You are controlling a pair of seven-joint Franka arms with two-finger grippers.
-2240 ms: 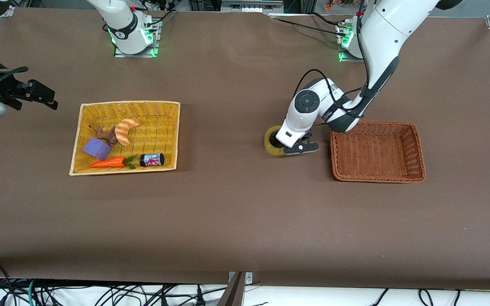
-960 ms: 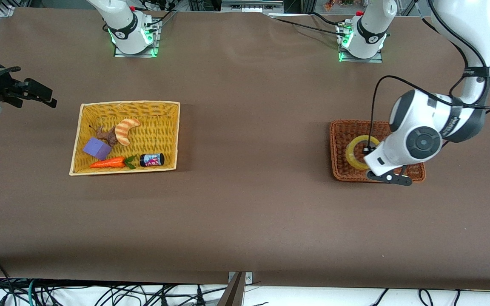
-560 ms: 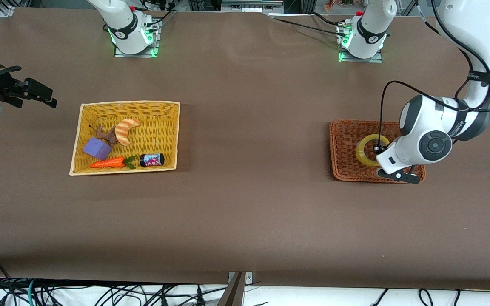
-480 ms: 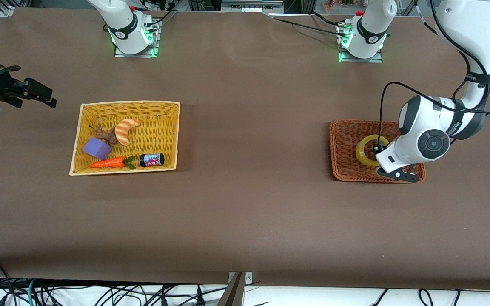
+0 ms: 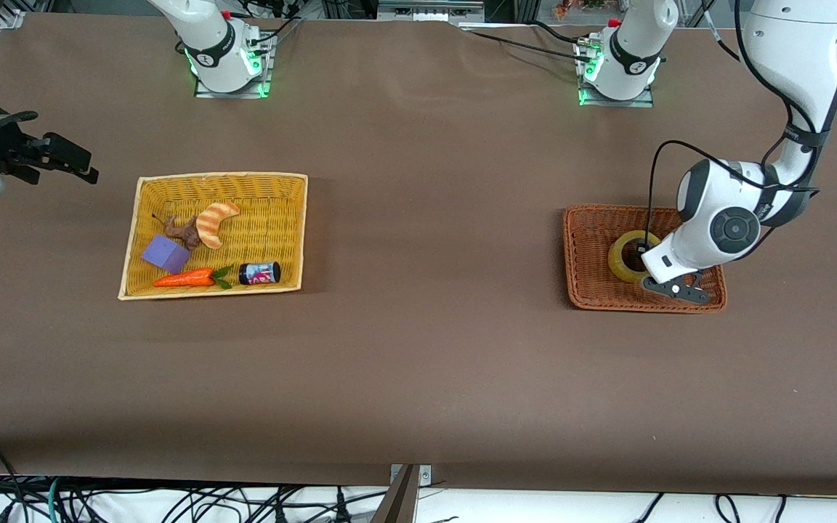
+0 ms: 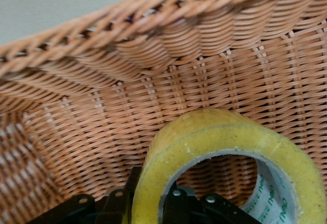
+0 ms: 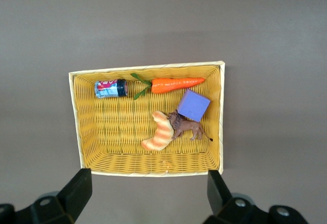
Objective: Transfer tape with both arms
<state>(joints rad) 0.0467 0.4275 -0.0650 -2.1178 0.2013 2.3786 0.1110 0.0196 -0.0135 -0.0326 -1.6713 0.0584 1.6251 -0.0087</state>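
Observation:
The tape sits low inside the brown wicker basket, below the basket's rim, and it would rest there, so my left gripper should open its fingers.
The pale-yellow tape roll is inside the brown wicker basket, lying roughly flat and below the rim. My left gripper is shut on the roll's wall, with one finger inside the hole and one outside. In the left wrist view the tape fills the lower part, my left gripper clamps its wall, and the basket wall rises close by. My right gripper waits open and empty, high up past the yellow basket at the right arm's end. Its fingers frame that basket.
The yellow basket holds an orange-striped croissant toy, a purple block, a brown animal figure, a carrot and a small can. Brown table lies between the two baskets.
My left gripper carried the tape from the table's middle to the brown basket and lowered it inside. The right arm has drawn back slightly to the left.

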